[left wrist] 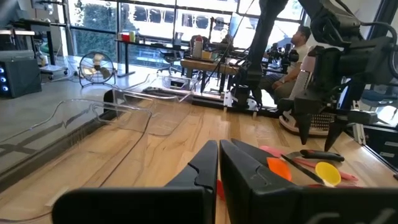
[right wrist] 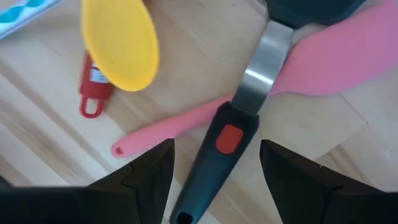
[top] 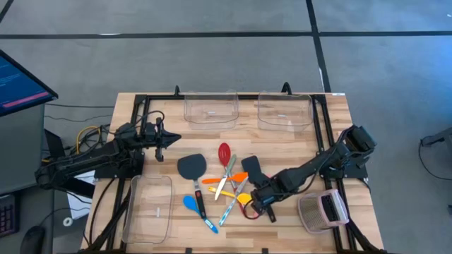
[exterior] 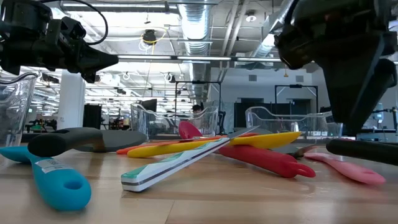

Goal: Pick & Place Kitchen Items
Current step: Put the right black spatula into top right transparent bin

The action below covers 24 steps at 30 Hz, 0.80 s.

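Observation:
My right gripper picks up the turner by its black handle [right wrist: 214, 163] next, and this leaves the black turner's blade [right wrist: 314, 9] free to enter a clear bin.
The kitchen items lie in a loose pile at the table's middle: a black turner [top: 191, 166], a red slotted spoon [top: 224, 152], an orange spatula [top: 215, 181], a blue spoon [top: 191, 203], a yellow spoon [right wrist: 121, 43], a pink spatula [right wrist: 323, 59] and pale cutlery [top: 227, 176]. A second black turner [top: 253, 168] lies at the pile's right, across the pink spatula. My right gripper [right wrist: 216, 149] is open above it, fingers pointing down on either side of its black handle [right wrist: 221, 146], which has a red button. My left gripper [top: 173, 139] is shut and empty, above the table left of the pile.
Two clear bins [top: 210, 107] [top: 284, 111] stand at the far edge, and a third [top: 150, 208] at the near left. A grey mesh object with a pink part [top: 323, 212] sits near right. Bare wood lies between the left gripper and the pile.

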Motion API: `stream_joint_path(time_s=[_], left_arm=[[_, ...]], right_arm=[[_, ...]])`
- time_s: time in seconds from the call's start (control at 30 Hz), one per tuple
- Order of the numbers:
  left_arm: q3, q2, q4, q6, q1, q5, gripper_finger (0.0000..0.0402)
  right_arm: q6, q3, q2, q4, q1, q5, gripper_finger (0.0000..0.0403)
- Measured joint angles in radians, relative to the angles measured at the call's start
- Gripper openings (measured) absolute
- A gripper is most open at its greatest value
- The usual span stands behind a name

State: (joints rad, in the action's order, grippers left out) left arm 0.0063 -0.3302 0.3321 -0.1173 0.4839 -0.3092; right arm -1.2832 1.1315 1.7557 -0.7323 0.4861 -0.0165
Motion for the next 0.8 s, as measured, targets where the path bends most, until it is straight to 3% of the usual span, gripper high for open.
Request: stream_joint_path(time_s=[0.5,0.8], left_arm=[[0.000,0.000,-0.001,0.000,0.000,0.004,0.0008],[0.000,-0.030,-0.002,0.002,0.000,0.003,0.0008]], right_arm=[[-0.054,-0.007,0.029,0.026,0.037,-0.023,0.0230],[-0.019,-0.002,0.138,0.078,0.045,0.105,0.0230]])
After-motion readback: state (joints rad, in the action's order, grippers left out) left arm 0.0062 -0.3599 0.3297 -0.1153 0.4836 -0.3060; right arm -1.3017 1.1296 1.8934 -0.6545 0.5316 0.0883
